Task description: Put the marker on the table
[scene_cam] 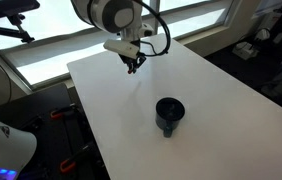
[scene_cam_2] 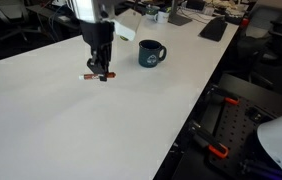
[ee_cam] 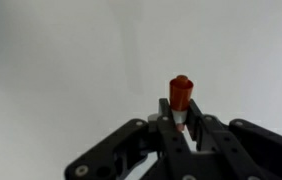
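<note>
My gripper needs to go lower before it releases the marker [ee_cam: 181, 92], because the marker hangs from its fingers above the white table with a gap beneath.
The marker [ee_cam: 181, 92] shows a red cap and a mostly red-brown body with a white end, and sits between my gripper's [ee_cam: 182, 118] two black fingers, which are shut on it. In an exterior view the marker [scene_cam_2: 89, 76] lies crosswise at the fingertips of the gripper [scene_cam_2: 99, 72], in the air above the white table [scene_cam_2: 81, 130]. In an exterior view the gripper [scene_cam: 133, 67] hangs over the far part of the table [scene_cam: 206, 90]; the marker is too small to make out there.
A round black cup [scene_cam: 169, 113] stands upright on the table, well apart from the gripper; it also shows in an exterior view [scene_cam_2: 151, 53]. Office clutter and chairs lie beyond the table's edges. Windows run along one side.
</note>
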You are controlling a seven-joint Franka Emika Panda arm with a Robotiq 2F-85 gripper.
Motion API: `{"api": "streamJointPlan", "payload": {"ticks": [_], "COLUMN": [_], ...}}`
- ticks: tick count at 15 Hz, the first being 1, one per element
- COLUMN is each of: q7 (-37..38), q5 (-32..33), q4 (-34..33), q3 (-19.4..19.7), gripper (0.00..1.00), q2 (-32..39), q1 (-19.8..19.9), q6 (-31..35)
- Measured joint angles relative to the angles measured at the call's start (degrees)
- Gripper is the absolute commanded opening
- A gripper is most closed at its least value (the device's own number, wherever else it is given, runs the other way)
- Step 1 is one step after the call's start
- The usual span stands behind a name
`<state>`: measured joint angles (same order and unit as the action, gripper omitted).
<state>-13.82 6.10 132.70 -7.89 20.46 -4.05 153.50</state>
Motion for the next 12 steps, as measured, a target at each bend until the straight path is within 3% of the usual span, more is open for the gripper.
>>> {"api": "streamJointPlan", "payload": {"ticks": [2, 3, 4, 5, 8, 12], "q7": [-0.5, -0.6, -0.6, -0.6, -0.6, -0.6], "q5": [0.0, 0.1, 0.2, 0.2, 0.2, 0.2], "q4": [2.0, 2.3, 2.3, 2.2, 2.1, 2.1], "q3": [0.1, 0.1, 0.1, 0.2, 0.1, 0.1], "gripper": [0.05, 0.14, 0.44, 0.22, 0.43, 0.44], "q2": [3.5, 5.1, 6.5, 7.5, 7.9, 7.9], "q1": [0.3, 0.6, 0.9, 1.1, 1.3, 1.3], "q6": [5.8, 7.5, 8.5, 9.0, 9.2, 9.2]}}
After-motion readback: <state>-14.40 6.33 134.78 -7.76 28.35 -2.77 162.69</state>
